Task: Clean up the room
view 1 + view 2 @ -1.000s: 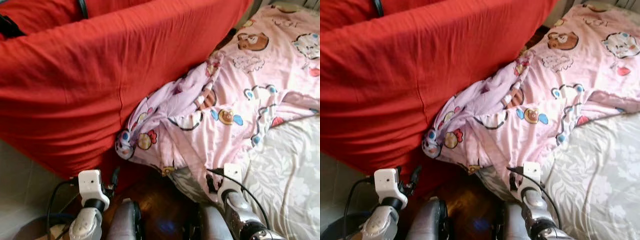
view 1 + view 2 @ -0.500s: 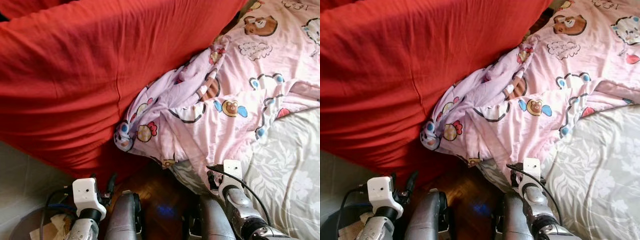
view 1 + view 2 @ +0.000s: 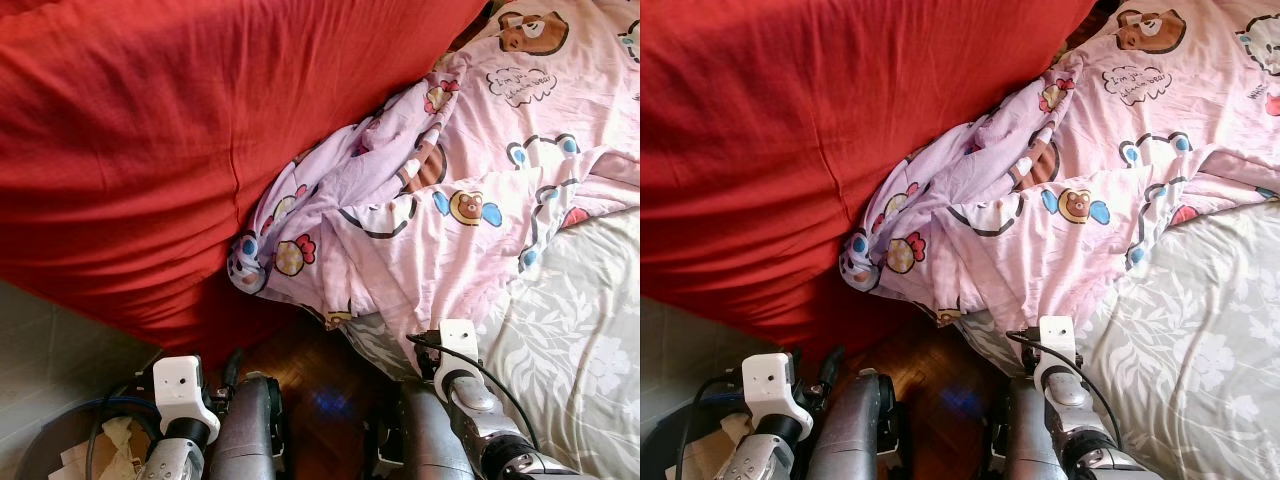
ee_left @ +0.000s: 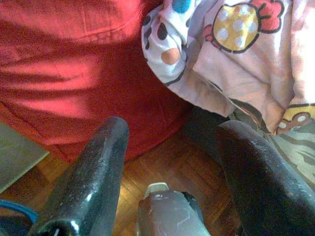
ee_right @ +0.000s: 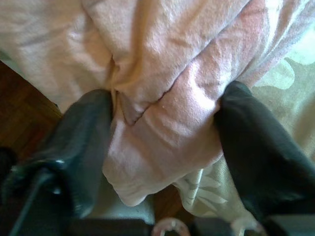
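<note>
The thick fold at its hanging edge (image 3: pixel 424 318) bunches up while the rest of the pink blanket (image 3: pixel 470 200) lies spread out. My right gripper needs to grab the blanket by that fold next.
A pink cartoon-print blanket (image 3: pixel 470 200) lies rumpled across the bed, and its lower edge hangs toward the floor. My right gripper (image 5: pixel 167 98) is at that hanging edge, open, with a thick fold of the blanket (image 5: pixel 162 118) between its fingers (image 5: pixel 256 147). In the eye views its wrist (image 3: pixel 458 345) sits just under the blanket's hem. My left gripper (image 4: pixel 174 128) hangs low over the wood floor, open and holding nothing. It faces the red cover and a blanket corner (image 4: pixel 172 44).
A big red fabric mass (image 3: pixel 150 150) fills the left and leans against the bed. A grey floral sheet (image 3: pixel 580 340) covers the mattress on the right. Dark wood floor (image 3: pixel 310 370) shows between my legs (image 3: pixel 250 430). A round bin with crumpled paper (image 3: pixel 70 450) stands at lower left.
The camera has tipped downward, so the whole scene slid up in the picture and more of the bin came into view. Both arms keep about the same places.
</note>
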You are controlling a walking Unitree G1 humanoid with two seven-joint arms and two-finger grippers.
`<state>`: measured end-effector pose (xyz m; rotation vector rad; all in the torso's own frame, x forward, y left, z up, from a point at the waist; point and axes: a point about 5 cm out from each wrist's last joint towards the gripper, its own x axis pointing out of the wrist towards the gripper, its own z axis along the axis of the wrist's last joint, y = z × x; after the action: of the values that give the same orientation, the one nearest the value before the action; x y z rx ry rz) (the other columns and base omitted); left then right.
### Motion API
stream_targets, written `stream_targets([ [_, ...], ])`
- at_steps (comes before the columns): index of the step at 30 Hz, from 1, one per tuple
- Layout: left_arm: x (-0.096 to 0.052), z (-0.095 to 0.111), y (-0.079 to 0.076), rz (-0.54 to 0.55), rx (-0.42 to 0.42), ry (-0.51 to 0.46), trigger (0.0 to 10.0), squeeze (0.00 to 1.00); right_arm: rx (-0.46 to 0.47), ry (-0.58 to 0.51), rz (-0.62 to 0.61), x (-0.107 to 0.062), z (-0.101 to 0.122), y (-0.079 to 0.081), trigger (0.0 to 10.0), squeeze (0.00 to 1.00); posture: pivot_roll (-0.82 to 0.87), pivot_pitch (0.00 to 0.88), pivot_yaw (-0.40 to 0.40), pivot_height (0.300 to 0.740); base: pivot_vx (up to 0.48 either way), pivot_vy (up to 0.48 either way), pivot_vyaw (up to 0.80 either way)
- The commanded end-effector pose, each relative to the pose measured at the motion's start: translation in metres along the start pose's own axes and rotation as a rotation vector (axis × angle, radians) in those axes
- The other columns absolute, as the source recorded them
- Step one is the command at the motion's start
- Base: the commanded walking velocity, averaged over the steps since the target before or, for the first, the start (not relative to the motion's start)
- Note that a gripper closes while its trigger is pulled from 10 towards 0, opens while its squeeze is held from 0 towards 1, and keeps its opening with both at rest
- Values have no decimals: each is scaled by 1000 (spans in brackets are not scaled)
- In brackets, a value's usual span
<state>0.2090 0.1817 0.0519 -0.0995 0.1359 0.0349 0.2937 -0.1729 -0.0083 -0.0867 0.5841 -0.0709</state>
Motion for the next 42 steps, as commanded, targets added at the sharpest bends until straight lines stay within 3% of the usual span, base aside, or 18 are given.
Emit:
stream_targets([
  [1,-7,-6,1,11,-10,36,10000,0,-8,78,17,-5,-23,4,0,0,121,404,25,636,0,0,0],
  [22,-5,-12,-1,14,-15,49,10000,0,-12,91,29,-9,-32,10,0,0,94,374,14,636,0,0,0],
  [28,5,-11,1,18,-13,41,10000,0,12,61,35,-9,-31,9,0,0,73,328,11,636,0,0,0],
  [36,26,-13,3,28,-13,31,10000,0,80,2,-10,-8,-24,-5,0,0,39,243,5,636,0,0,0],
  [42,31,-18,6,38,-12,40,10000,0,115,-25,-41,-9,-23,-14,0,0,27,214,4,636,0,0,0],
])
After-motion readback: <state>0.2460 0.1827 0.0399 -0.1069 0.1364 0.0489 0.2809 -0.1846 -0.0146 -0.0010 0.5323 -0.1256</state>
